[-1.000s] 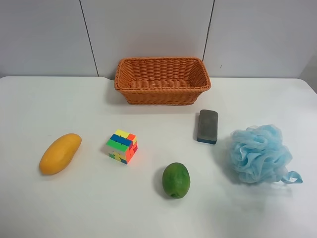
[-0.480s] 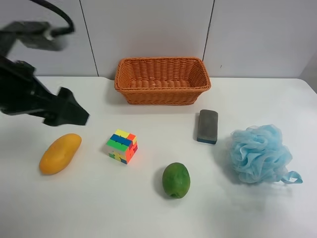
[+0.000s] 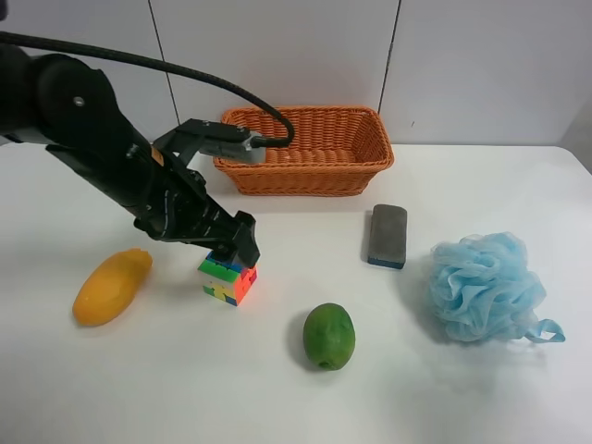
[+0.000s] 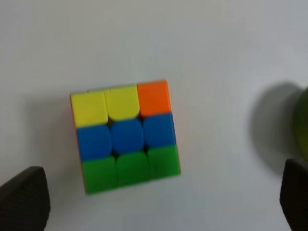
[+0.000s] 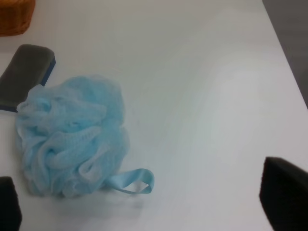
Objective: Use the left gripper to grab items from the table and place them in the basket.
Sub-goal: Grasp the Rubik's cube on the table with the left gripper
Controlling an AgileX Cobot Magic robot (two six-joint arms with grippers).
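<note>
Next, my left gripper grabs the multicoloured puzzle cube's blue-topped part (image 3: 224,262), to place the cube in the wicker basket (image 3: 303,178).
My left gripper (image 3: 237,246) is open and hovers just above the multicoloured puzzle cube (image 3: 226,278). In the left wrist view the cube (image 4: 125,137) lies between the two dark fingertips (image 4: 24,199), untouched. The yellow-orange mango (image 3: 112,286) lies left of the cube. The green oval fruit (image 3: 329,336) lies in front, to the right. The grey block eraser (image 3: 387,236) and the light-blue pouf (image 3: 481,287) lie further right. The wicker basket (image 3: 303,178) stands at the back, empty. My right gripper (image 5: 147,202) is open, out of the exterior view and well away from the pouf (image 5: 72,134).
The white table (image 3: 462,398) bears everything. The left arm's black cable arcs over the basket's left half. The right wrist view shows the eraser (image 5: 24,72), a corner of the basket (image 5: 14,14) and the table's edge (image 5: 284,48).
The left arm came into view from the exterior view's left and swung right and down, from above the mango to over the cube. The items have not moved.
</note>
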